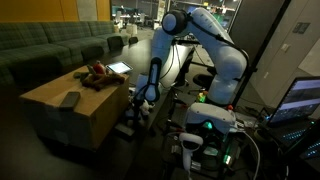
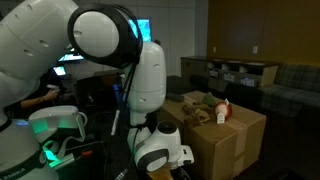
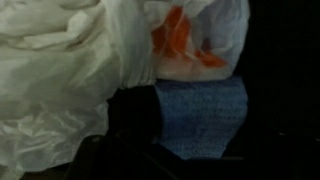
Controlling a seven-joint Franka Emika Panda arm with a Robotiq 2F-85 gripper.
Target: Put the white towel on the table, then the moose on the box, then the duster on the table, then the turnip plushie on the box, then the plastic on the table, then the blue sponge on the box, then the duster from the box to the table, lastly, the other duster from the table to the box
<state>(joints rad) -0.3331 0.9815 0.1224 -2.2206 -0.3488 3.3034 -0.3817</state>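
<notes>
The gripper's wide-open fingers have the blue sponge (image 3: 200, 115) between them, so the gripper needs to close. Closing now would hold the sponge now.
In the wrist view the blue sponge (image 3: 200, 115) lies flat on the black table (image 3: 285, 130), directly under my gripper (image 3: 200, 135). Only dark shapes show on either side of the sponge, standing wide apart with nothing pinched. Left of the sponge sits the lumpy white plastic bag (image 3: 50, 85). Behind it is crinkled white plastic (image 3: 215, 25) with something orange showing through. In an exterior view my gripper (image 1: 143, 103) hangs low beside the brown cardboard box (image 1: 60, 115). The brown and red moose (image 1: 97, 74) lies on the box top.
A dark flat rectangular thing (image 1: 70, 99) also lies on the box top. In an exterior view the box (image 2: 240, 140) carries a small heap of soft things (image 2: 205, 108). Sofas (image 1: 50, 45) stand behind the box. Lit electronics and cables (image 1: 205, 135) crowd the robot's base.
</notes>
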